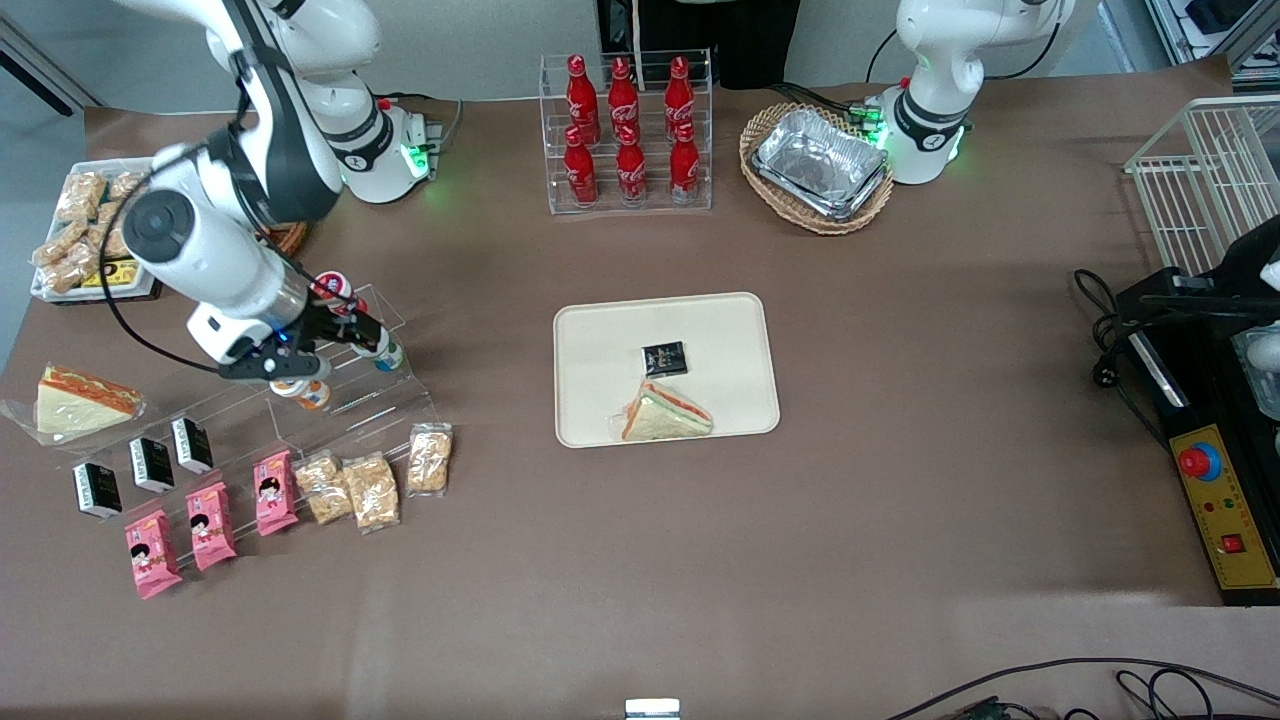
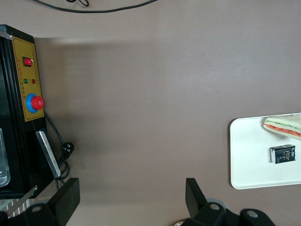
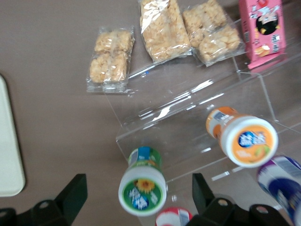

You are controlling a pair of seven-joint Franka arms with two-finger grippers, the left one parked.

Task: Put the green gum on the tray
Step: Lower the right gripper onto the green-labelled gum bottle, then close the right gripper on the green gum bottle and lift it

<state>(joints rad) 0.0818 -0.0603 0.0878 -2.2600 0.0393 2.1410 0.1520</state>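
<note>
The green gum needs to go on the tray (image 3: 8, 146). My right gripper should grab the canister by its green-topped lid (image 3: 142, 194) next.
The green gum (image 3: 142, 188) is a white canister with a green lid. It stands on the clear acrylic stepped stand (image 3: 188, 122), at the end of the stand closest to the tray. My right gripper (image 3: 139, 197) is open just above it, with one finger (image 3: 75, 193) on each side of the lid and a gap on both sides. In the front view the gripper (image 1: 372, 340) hangs over the stand and the gum (image 1: 388, 357) shows just under it. The beige tray (image 1: 600, 330) lies mid-table, holding a black packet (image 1: 664, 357) and a wrapped sandwich (image 1: 665, 412). Its edge also shows in the right wrist view (image 3: 9, 155).
An orange-lidded canister (image 3: 249, 141), a blue-lidded one (image 3: 282, 179) and a red-lidded one (image 3: 173, 217) share the stand. Snack bags (image 1: 375, 488), pink packs (image 1: 210, 525) and black cartons (image 1: 150, 462) lie nearer the front camera. A cola rack (image 1: 627, 130) and a wicker basket of foil trays (image 1: 818, 165) stand farther back.
</note>
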